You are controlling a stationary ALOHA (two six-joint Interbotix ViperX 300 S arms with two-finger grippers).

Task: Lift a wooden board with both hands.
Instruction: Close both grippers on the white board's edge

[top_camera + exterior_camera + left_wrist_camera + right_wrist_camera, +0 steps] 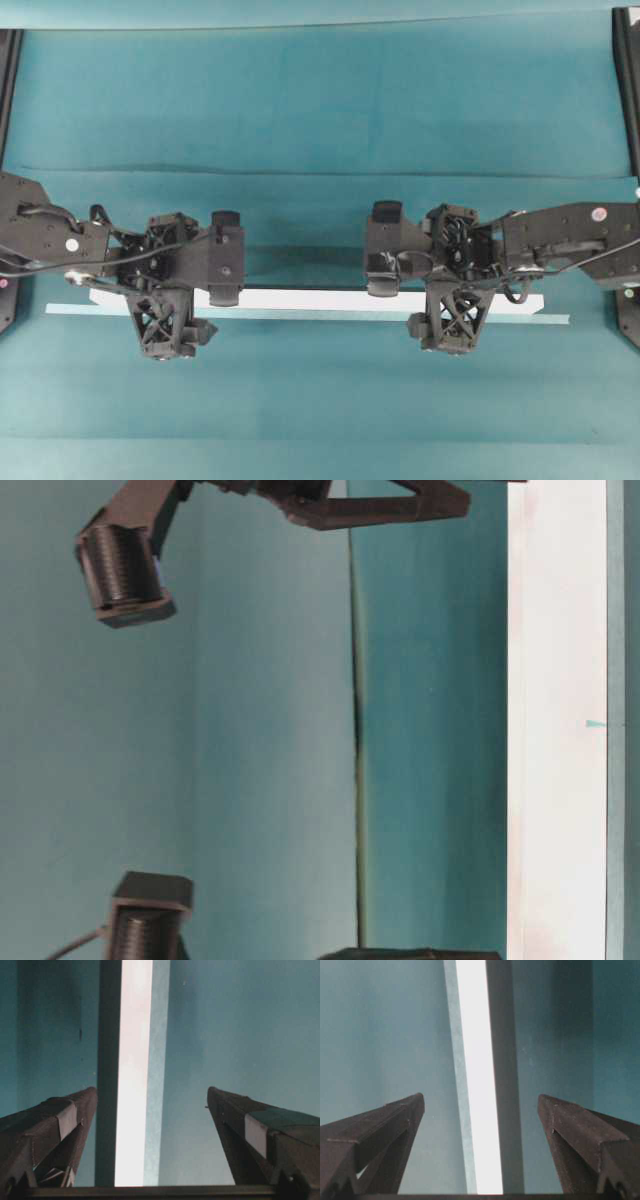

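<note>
My left gripper's fingers are still a little above the board and the pale tape piece, so it is too early to close on the white board (pixel 133 1085); it moves lower next.
The wooden board (pixel 310 300) is a long white plank lying left to right across the teal table. My left gripper (pixel 168 288) points down over its left part and my right gripper (pixel 455 280) over its right part. In the left wrist view the board (pixel 134 1070) runs between the open fingers of the left gripper (pixel 151 1092), nearer the left finger, touching neither. In the right wrist view the board (pixel 477 1085) lies between the wide-open fingers of the right gripper (pixel 481 1096), also untouched. A dark shadow band runs along one side of the board.
A thin pale teal tape strip (pixel 300 316) lies along the board's near side, reaching past both ends. The teal cloth has a crease (pixel 320 170) across the back. Black frame posts (pixel 628 80) stand at the side edges. In the table-level view the board (pixel 555 730) runs top to bottom at the right.
</note>
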